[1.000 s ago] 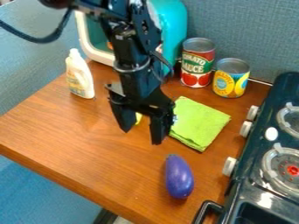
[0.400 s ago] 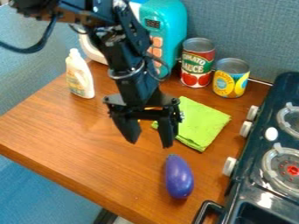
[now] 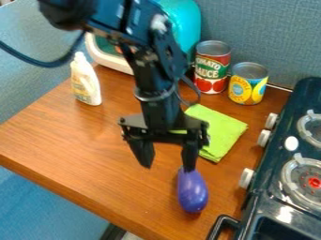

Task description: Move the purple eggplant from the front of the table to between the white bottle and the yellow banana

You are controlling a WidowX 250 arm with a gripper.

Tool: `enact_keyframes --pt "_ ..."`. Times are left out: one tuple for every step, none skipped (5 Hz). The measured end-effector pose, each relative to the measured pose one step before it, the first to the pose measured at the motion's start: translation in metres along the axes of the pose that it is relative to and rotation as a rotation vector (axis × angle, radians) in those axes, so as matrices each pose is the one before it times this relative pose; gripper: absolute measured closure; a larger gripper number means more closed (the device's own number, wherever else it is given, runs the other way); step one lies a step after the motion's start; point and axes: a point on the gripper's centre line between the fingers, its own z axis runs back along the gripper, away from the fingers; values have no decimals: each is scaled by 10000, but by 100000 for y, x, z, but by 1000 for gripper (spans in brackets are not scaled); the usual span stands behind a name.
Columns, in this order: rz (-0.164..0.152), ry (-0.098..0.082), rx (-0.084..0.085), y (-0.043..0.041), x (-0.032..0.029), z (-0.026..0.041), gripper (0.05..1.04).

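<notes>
My gripper will grip the purple eggplant by its rounded body next, to lift it off the wooden table.
My gripper (image 3: pixel 168 168) hangs over the middle of the wooden table, open, with nothing between its fingers. Its right fingertip stands in front of the top end of the purple eggplant (image 3: pixel 192 191), which lies on the table; whether the two touch I cannot tell. Behind the gripper and to its right lies a folded green cloth (image 3: pixel 220 132), partly covered by the gripper.
A white bottle (image 3: pixel 85 80) stands at the left of the table (image 3: pixel 81 145). At the back are a teal toy microwave (image 3: pixel 183 18), a red can (image 3: pixel 212 68) and a yellow can (image 3: pixel 248 84). The stove (image 3: pixel 266 187) borders the right side.
The gripper has moved toward the camera and a little to the right, from beside the green cloth to the eggplant's top end. It stays open, and the eggplant has not moved.
</notes>
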Motion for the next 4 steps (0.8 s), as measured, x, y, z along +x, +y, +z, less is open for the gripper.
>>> enact_keyframes --pt "198 247 372 -679 393 -855 83" --pt "-85 365 283 -864 388 -955 83" --pt "-3 144 -151 -414 52 -976 83" --pt "84 371 182 44 -37 -1140 83"
